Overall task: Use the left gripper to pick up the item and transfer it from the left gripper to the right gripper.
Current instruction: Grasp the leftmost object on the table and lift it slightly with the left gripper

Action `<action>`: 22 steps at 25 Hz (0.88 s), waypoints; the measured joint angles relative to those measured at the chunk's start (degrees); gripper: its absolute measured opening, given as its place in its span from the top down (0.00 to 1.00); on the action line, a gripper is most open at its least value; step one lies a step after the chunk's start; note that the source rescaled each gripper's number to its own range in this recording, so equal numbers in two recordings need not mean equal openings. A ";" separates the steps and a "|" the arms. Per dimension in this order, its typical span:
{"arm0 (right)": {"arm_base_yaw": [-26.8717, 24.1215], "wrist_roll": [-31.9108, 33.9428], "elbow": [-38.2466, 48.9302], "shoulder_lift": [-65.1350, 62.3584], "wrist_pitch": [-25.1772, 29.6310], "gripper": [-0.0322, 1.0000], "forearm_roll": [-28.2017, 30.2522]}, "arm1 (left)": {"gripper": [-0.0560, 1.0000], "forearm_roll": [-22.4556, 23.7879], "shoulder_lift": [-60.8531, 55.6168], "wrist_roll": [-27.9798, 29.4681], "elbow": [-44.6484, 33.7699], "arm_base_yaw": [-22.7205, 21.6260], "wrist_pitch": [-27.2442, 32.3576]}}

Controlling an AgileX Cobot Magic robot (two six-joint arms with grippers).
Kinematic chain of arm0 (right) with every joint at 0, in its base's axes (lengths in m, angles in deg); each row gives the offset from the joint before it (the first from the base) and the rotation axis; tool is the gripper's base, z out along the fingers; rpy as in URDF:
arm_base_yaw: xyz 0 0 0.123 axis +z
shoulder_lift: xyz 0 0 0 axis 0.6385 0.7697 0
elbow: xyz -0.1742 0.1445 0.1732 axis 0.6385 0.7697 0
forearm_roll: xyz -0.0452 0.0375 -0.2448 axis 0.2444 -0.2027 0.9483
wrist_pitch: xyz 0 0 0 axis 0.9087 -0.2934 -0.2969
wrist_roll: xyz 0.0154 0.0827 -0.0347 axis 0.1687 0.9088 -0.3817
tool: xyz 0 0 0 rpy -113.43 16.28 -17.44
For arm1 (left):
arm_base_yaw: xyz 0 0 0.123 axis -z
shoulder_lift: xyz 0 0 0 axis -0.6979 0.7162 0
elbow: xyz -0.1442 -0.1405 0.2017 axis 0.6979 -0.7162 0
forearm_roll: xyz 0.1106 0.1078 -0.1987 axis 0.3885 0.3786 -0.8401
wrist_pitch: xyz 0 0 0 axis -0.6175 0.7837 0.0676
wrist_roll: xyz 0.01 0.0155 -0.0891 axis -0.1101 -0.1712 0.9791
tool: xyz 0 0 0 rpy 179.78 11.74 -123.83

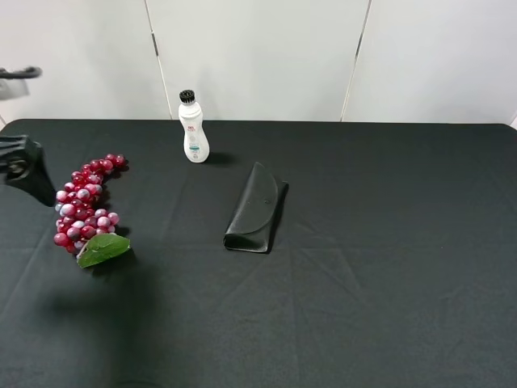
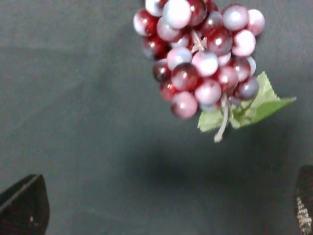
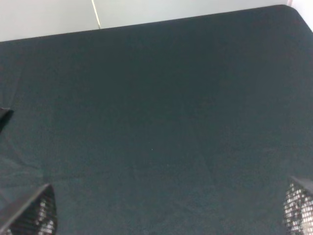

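My left gripper should grab the thick cluster of grapes next to the leaf. The grape bunch's tapered tip [image 1: 116, 161] then stays free for my right gripper.
The item, a long bunch of glossy red-purple grapes [image 1: 85, 206] with a green leaf [image 1: 102, 249], lies on the black table at the left. My left gripper [image 1: 23, 168] hangs at the left edge of the exterior view, just left of the bunch and apart from it. In the left wrist view the grapes [image 2: 200, 54] and the leaf [image 2: 259, 105] lie ahead of the open, empty left gripper [image 2: 164, 210], whose fingertips [image 2: 24, 205] show at the frame's corners. The right gripper [image 3: 164, 210] is open and empty over bare cloth. It is out of the exterior view.
A white bottle with a black cap [image 1: 192, 128] stands at the back, right of the grapes. A black glasses case [image 1: 257, 208] lies near the table's middle. The black tablecloth [image 1: 388, 267] covers the table up to a white wall behind.
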 joint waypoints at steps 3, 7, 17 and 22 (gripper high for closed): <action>0.00 0.00 0.00 0.00 0.00 0.00 0.00 | 0.00 0.00 4.21 1.36 0.01 1.66 -2.67; 0.00 0.00 0.00 0.00 0.00 0.00 0.00 | 0.00 0.68 9.10 5.81 0.06 4.90 -6.85; 0.00 0.00 0.00 0.00 0.00 0.00 0.00 | 0.00 0.93 18.95 13.83 0.06 10.07 -13.37; 0.00 0.00 0.00 0.00 0.00 0.00 0.00 | 0.00 1.14 22.77 15.37 0.06 10.77 -17.58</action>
